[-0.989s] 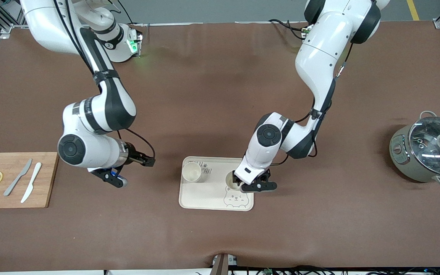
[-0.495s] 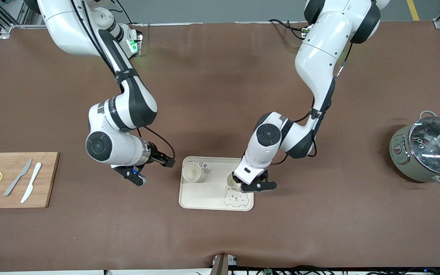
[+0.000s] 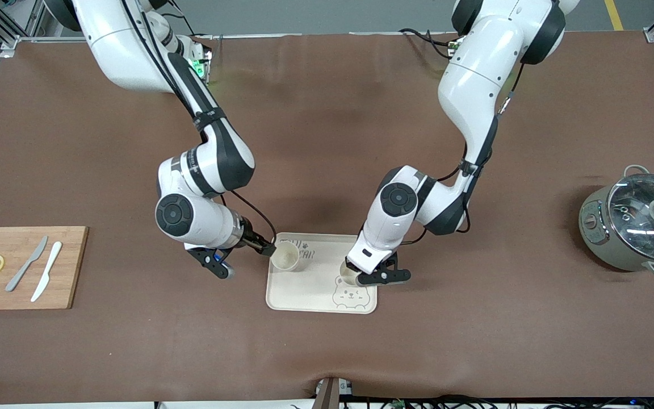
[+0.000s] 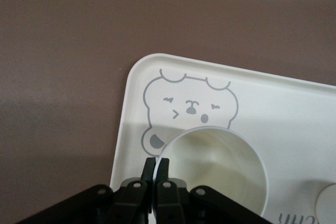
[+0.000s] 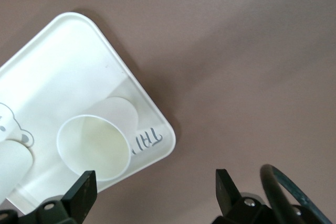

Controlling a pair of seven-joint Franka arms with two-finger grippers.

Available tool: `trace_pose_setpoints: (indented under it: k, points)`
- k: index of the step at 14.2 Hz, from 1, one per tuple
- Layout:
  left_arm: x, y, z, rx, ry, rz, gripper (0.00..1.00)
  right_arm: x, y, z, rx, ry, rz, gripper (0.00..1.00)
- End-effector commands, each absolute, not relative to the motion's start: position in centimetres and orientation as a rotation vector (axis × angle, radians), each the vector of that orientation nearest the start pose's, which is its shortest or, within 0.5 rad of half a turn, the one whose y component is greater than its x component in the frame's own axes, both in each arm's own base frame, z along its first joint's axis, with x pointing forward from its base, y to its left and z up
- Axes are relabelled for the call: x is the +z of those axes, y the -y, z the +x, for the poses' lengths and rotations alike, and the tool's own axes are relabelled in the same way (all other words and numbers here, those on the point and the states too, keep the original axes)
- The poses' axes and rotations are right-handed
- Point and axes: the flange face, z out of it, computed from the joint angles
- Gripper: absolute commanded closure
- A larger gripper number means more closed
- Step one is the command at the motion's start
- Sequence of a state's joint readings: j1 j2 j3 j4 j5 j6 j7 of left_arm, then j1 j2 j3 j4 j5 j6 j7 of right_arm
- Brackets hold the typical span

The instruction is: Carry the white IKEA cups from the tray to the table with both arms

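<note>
I will grab the white cup's rim (image 3: 284, 248) with my right gripper next. Then the white cup can move off the tray (image 3: 315, 284) onto the tabletop.
A cream tray (image 3: 315, 284) with a bear print lies on the brown table. One white cup (image 3: 285, 255) stands upright on it at the right arm's end. My right gripper (image 3: 219, 267) is open and empty, over the table just beside that corner of the tray. In the right wrist view the cup (image 5: 94, 148) is close to one finger of the right gripper (image 5: 155, 187). My left gripper (image 3: 371, 276) is shut on the rim of the second white cup (image 3: 349, 276), over the tray by the bear's head. The left wrist view shows its fingers (image 4: 156, 165) pinching that cup's (image 4: 220, 171) wall.
A wooden cutting board (image 3: 71, 267) with two lemon slices and two knives lies at the right arm's end. A grey pot (image 3: 636, 221) with a glass lid stands at the left arm's end.
My right arm has swung from near the cutting board toward the tray, and its open gripper is now beside the cup there. My left gripper has barely moved with its cup.
</note>
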State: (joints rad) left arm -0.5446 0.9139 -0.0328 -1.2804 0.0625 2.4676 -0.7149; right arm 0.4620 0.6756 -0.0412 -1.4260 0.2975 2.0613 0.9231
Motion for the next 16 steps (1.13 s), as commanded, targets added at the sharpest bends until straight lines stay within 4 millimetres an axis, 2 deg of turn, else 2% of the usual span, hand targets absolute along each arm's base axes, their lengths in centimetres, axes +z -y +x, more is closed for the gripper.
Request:
trace_pose_setpoints:
  k: [1,4,6,10,12,14,16]
  points:
    - [24.1,41.9,65.0,-0.363,0.221,-3.265,1.00,28.9,-32.3,65.6,0.213,-0.971,-2.777,0.00]
    - [24.8,41.5,64.8,-0.281,0.242,-3.232,1.00,27.3,-33.9,65.2,0.183,-0.993,-2.773,0.00]
    - [25.8,41.2,64.8,-0.271,0.244,-3.226,1.00,27.1,-34.1,65.0,0.187,-0.990,-2.776,0.00]
    - [28.7,39.9,64.9,-0.207,0.254,-3.192,1.00,25.4,-34.9,64.4,0.211,-0.982,-2.798,0.00]
    - [30.6,39.5,64.7,-0.185,0.251,-3.182,1.00,25.3,-35.2,64.2,0.212,-0.976,-2.803,0.00]
    - [32.9,38.5,64.8,-0.163,0.248,-3.171,1.00,24.6,-35.2,64.2,0.221,-0.980,-2.806,0.10]
    - [35.3,36.7,65.2,-0.136,0.236,-3.169,1.00,24.4,-35.4,64.3,0.197,-0.983,-2.789,0.25]
